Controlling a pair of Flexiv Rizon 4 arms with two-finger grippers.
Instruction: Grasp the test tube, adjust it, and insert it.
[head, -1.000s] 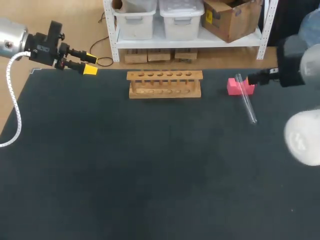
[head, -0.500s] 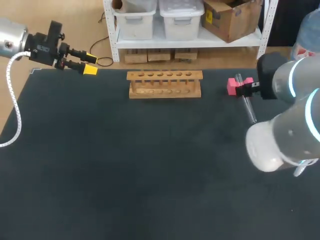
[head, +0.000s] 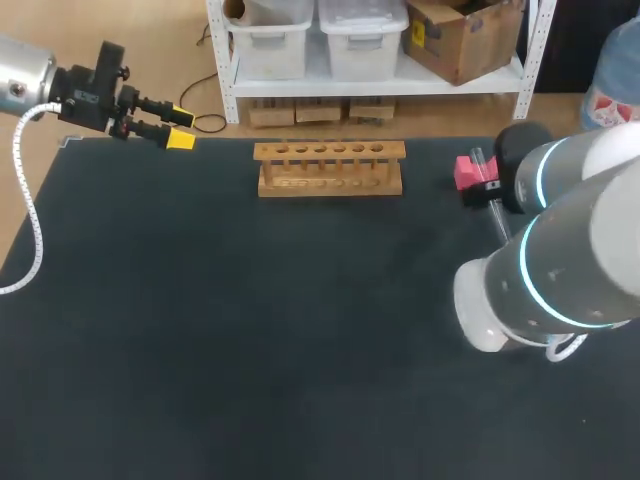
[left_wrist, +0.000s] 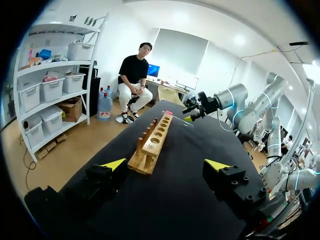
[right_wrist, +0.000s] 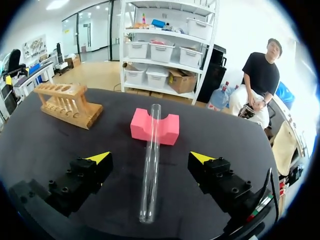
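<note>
My right gripper grabs the tube by its lower part next, where both sides stand open, since the pink foam block hugs the test tube's far end.
A clear glass test tube lies on the dark table, its far end resting in the notch of a pink foam block. My right gripper hangs open over the tube, one yellow-tipped finger on each side, neither touching it. From the head view, the right arm hides part of the test tube beside the pink block. The wooden rack stands at the table's back middle with its holes empty. My left gripper is open at the back left corner, with the rack ahead of it.
The right arm's large white and grey links hang over the right side of the table. The dark mat stretches bare between rack and front edge.
My right arm has swung in from the right edge, bringing its open gripper over the test tube. The left arm, tube, block and rack have not moved.
</note>
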